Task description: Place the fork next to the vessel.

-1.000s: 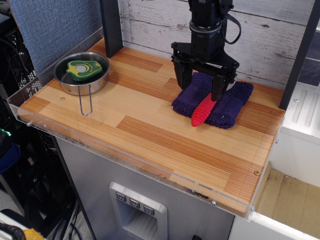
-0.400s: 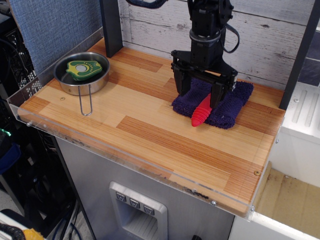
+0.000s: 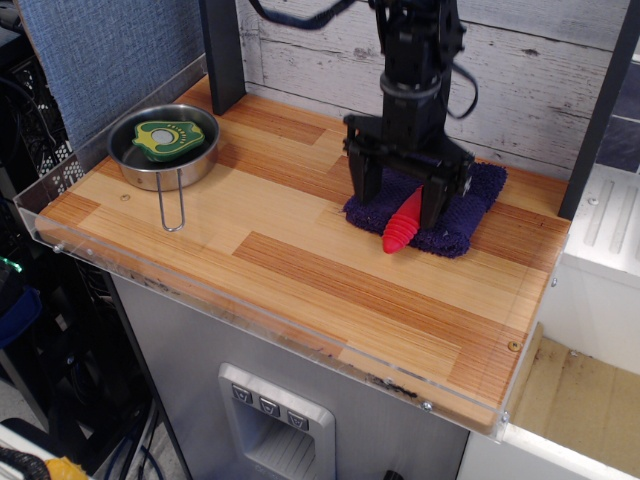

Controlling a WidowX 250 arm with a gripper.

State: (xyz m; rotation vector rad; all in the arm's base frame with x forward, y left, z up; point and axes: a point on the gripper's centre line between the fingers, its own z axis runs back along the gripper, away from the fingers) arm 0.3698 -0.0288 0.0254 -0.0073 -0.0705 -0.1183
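Note:
The robot's gripper will next grab the fork by its ribbed red handle [image 3: 403, 226]. The fork can then go beside the vessel [image 3: 164, 148].
The fork's ribbed red handle [image 3: 403, 226] lies on a folded purple cloth [image 3: 457, 222] right of centre, its end pointing toward the front. The tines are hidden under the gripper. My black gripper [image 3: 400, 204] is open and lowered over the handle, one finger on each side, the left finger [image 3: 363, 184] pressing into the cloth. The vessel, a round silver pan [image 3: 164, 150] with a wire handle [image 3: 172, 208], sits at the back left, far from the gripper. It holds a green and yellow toy [image 3: 172, 138].
The wooden tabletop [image 3: 300, 270] has a clear plastic lip along the front and left edges. A dark post [image 3: 222, 55] stands at the back behind the pan. A white plank wall runs along the back.
The gripper has come straight down onto the cloth, its fingers now beside the red handle. The fork, cloth and pan have not moved.

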